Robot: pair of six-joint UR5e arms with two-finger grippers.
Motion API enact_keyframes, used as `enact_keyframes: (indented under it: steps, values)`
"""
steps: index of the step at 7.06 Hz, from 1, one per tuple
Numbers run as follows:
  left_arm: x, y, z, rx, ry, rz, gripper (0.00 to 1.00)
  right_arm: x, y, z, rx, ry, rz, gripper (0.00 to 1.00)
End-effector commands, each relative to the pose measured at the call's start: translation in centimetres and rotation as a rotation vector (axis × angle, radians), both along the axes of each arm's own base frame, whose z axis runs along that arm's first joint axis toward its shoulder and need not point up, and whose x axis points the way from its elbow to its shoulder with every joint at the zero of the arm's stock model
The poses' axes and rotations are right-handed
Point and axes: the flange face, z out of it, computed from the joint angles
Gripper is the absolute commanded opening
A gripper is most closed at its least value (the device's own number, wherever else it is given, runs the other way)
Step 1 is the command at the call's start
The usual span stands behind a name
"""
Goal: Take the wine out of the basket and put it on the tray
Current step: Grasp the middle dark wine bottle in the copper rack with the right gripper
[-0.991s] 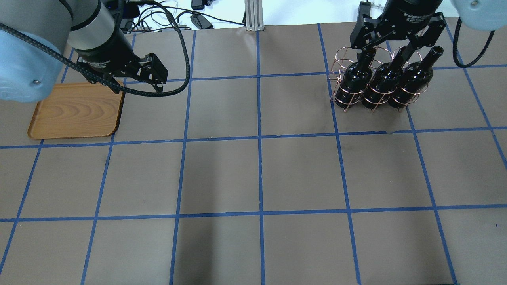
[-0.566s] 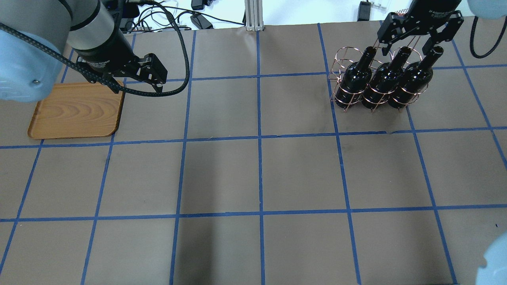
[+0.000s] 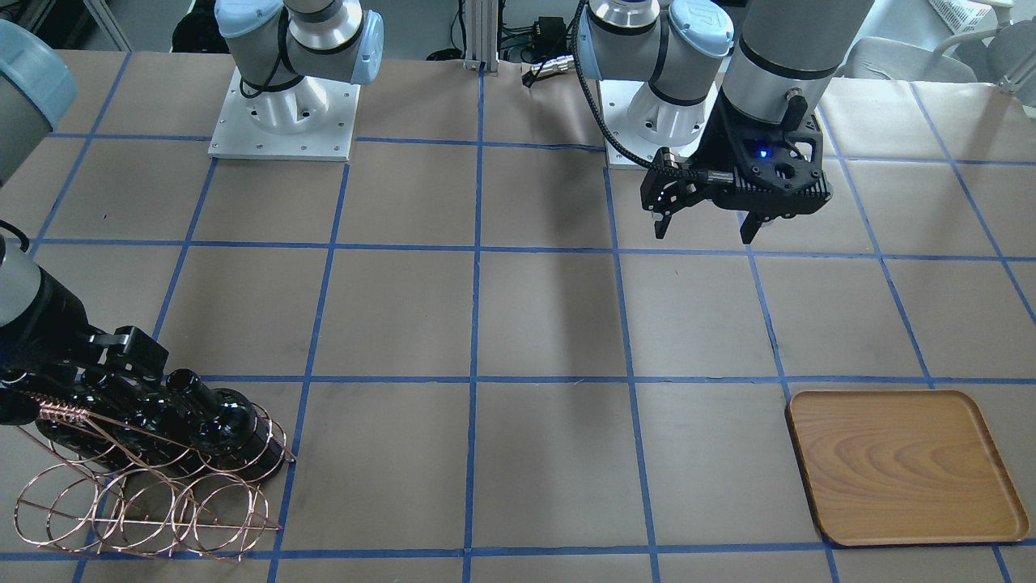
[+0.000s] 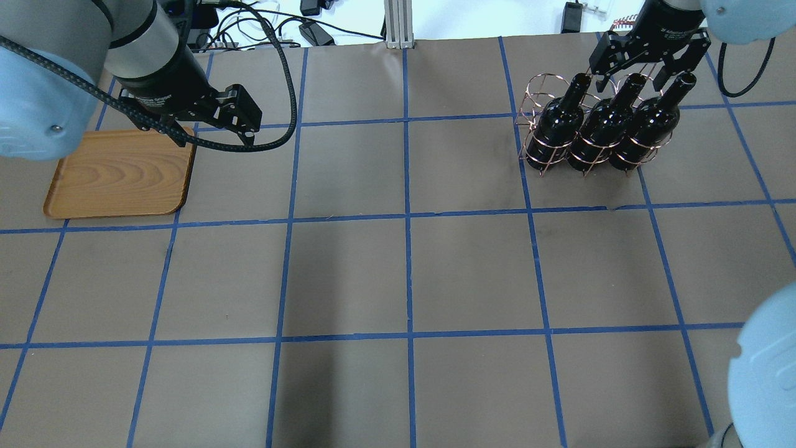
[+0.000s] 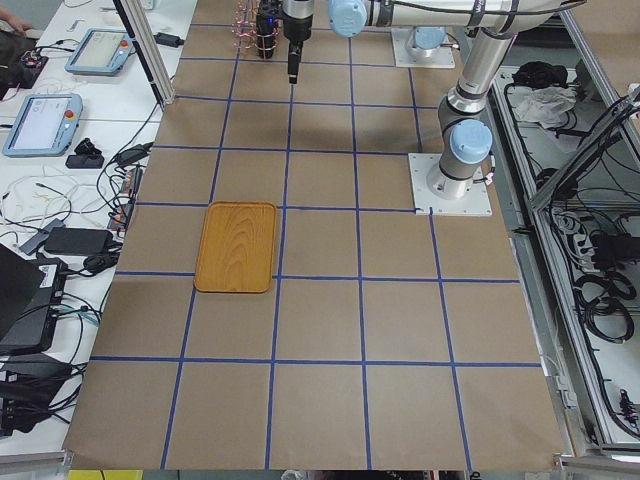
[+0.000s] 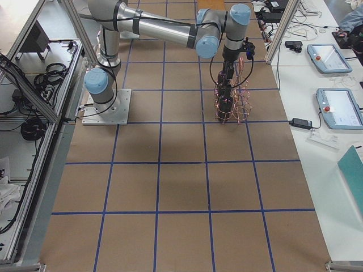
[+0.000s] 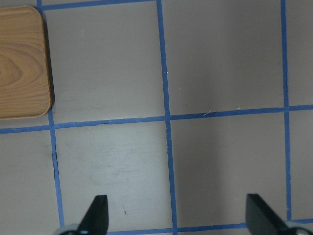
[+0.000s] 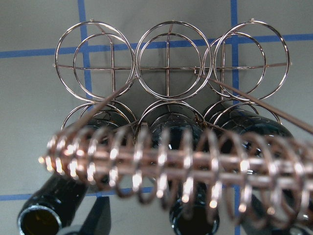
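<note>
My right gripper should grab the middle wine bottle by its neck [image 8: 190, 196] next, then move it from the basket onto the tray.
Three dark wine bottles [image 4: 600, 127] stand in the front row of the copper wire basket [image 4: 538, 92] at the far right; they also show in the front-facing view [image 3: 206, 421]. My right gripper [image 4: 633, 71] is open just above the bottle necks, next to the coiled handle [image 8: 166, 166], and holds nothing. The handle crosses close in front of the right wrist camera, with the empty loops [image 8: 168, 63] beyond it. My left gripper [image 4: 239, 121] is open and empty, hovering beside the wooden tray [image 4: 118, 174]. Its fingertips [image 7: 98, 215] are wide apart.
The table is brown paper with a blue tape grid [image 4: 407, 218]. Cables and a metal post [image 4: 395, 22] lie past the far edge. The robot bases [image 3: 283, 113] stand at the near side. The tray [image 3: 902, 465] is bare.
My right gripper has shifted right and toward the far edge over the bottle necks, still open. The left arm, the tray and the bottles have not moved.
</note>
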Motion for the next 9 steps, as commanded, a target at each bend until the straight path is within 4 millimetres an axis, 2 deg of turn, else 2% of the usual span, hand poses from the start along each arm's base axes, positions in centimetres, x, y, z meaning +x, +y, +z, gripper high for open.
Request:
enact_keyframes:
  steps: [1, 3, 4, 5, 6, 7, 8, 9]
  values:
    - [0.0, 0.0, 0.0, 0.0, 0.001, 0.0, 1.0, -0.1, -0.1, -0.4, 0.005, 0.004, 0.002, 0.35]
    - [0.0, 0.0, 0.0, 0.0, 0.001, -0.001, 1.0, -0.2, 0.1, -0.3, 0.012, 0.015, 0.001, 0.03]
    - [0.0, 0.0, 0.0, 0.0, 0.001, -0.001, 1.0, -0.1, 0.2, 0.9, -0.009, 0.014, 0.0, 0.0]
    - [0.0, 0.0, 0.0, 0.0, 0.0, 0.0, 1.0, -0.1, 0.1, 3.6, -0.049, 0.02, -0.002, 0.0]
    - [0.0, 0.0, 0.0, 0.0, 0.001, -0.001, 1.0, 0.0, 1.0, 7.3, -0.06, 0.018, -0.003, 0.0]
    - [0.2, 0.0, 0.0, 0.0, 0.001, 0.002, 1.0, 0.3, 2.5, 11.4, -0.081, 0.022, -0.003, 0.0]
    - [0.2, -0.1, 0.0, 0.0, 0.001, 0.002, 1.0, 0.9, 5.2, 15.1, -0.103, 0.029, -0.002, 0.01]
    - [0.3, -0.1, 0.1, -0.005, 0.0, 0.003, 1.0, 1.5, 7.8, 17.1, -0.085, 0.032, 0.001, 0.01]
